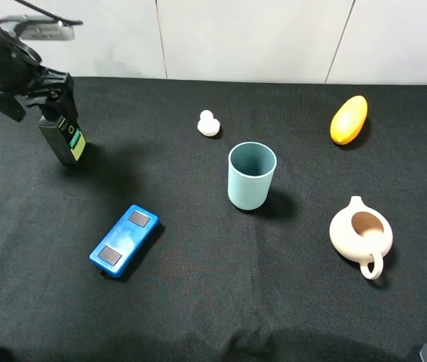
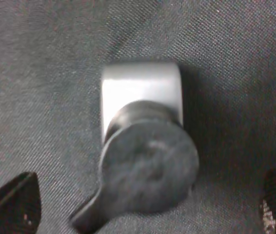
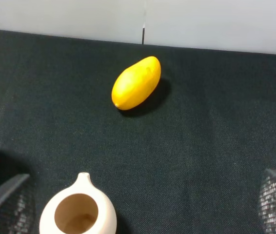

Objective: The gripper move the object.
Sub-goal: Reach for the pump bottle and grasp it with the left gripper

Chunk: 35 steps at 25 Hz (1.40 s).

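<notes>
The fingers of my left gripper are around the pump head in the left wrist view, short of the bottle's body, so they would miss if I closed now. I will bring my left gripper down before closing.
The object is a small black pump bottle [image 1: 66, 139] with a green-and-yellow label, standing slightly tilted at the far left of the black table. My left gripper [image 1: 45, 96] is right above it, around its dispenser head. In the left wrist view the bottle [image 2: 140, 87] is seen from above, with its round pump head [image 2: 147, 165] between my left gripper's [image 2: 143, 207] fingertips [image 2: 11, 204], which are wide apart and do not touch it. My right gripper [image 3: 143, 204] is open and empty, with its fingertips [image 3: 4, 200] at the edges of the right wrist view.
A blue flat device [image 1: 124, 240] lies front left. A teal cup [image 1: 251, 175] stands mid-table, with a small white object [image 1: 209, 124] behind it. A yellow mango [image 1: 348, 119] lies back right and a beige pot [image 1: 360, 235] sits right. The right wrist view shows the mango [image 3: 136, 83] and pot [image 3: 79, 212].
</notes>
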### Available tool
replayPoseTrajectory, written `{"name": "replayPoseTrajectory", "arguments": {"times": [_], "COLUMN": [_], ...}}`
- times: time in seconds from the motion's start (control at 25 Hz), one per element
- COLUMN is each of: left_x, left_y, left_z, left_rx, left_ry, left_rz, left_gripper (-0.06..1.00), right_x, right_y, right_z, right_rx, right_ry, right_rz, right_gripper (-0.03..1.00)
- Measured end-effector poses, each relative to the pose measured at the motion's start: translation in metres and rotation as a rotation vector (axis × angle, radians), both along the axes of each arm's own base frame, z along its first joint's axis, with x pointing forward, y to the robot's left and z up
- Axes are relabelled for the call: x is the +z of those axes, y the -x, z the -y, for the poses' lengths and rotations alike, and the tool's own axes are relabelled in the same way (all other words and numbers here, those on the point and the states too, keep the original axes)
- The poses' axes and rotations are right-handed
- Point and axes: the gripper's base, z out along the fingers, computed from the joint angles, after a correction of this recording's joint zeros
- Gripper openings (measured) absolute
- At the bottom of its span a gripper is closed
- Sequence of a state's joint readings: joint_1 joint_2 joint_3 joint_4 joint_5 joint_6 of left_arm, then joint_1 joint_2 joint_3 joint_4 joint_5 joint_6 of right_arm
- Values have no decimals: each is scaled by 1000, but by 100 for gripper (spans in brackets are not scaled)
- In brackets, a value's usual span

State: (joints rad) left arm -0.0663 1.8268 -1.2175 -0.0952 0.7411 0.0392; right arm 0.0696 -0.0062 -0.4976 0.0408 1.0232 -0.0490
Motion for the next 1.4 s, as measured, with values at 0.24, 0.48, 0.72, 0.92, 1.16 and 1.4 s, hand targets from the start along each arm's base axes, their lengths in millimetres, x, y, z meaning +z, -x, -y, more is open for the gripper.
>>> {"name": "replayPoseTrajectory", "arguments": {"times": [0.24, 0.48, 0.72, 0.92, 1.16, 1.4], "left_x": [-24, -33, -34, -34, -34, -34], "left_y": [-7, -13, -15, -16, -16, -15], "left_z": [0, 1, 1, 1, 1, 1], "left_rx": [-10, -18, -23, -59, -61, -62], "left_ry": [-4, -7, -9, -16, -16, -15], "left_rz": [-26, -3, 12, 25, 25, 14], "left_gripper": [95, 95, 91, 76, 49, 49], "right_x": [0, 0, 0, 0, 0, 0], "right_y": [0, 0, 0, 0, 0, 0], "right_z": [0, 0, 0, 0, 0, 0], "right_rx": [0, 0, 0, 0, 0, 0], "right_ry": [0, 0, 0, 0, 0, 0], "right_rz": [0, 0, 0, 0, 0, 0], "right_gripper": [69, 69, 69, 69, 69, 69]}}
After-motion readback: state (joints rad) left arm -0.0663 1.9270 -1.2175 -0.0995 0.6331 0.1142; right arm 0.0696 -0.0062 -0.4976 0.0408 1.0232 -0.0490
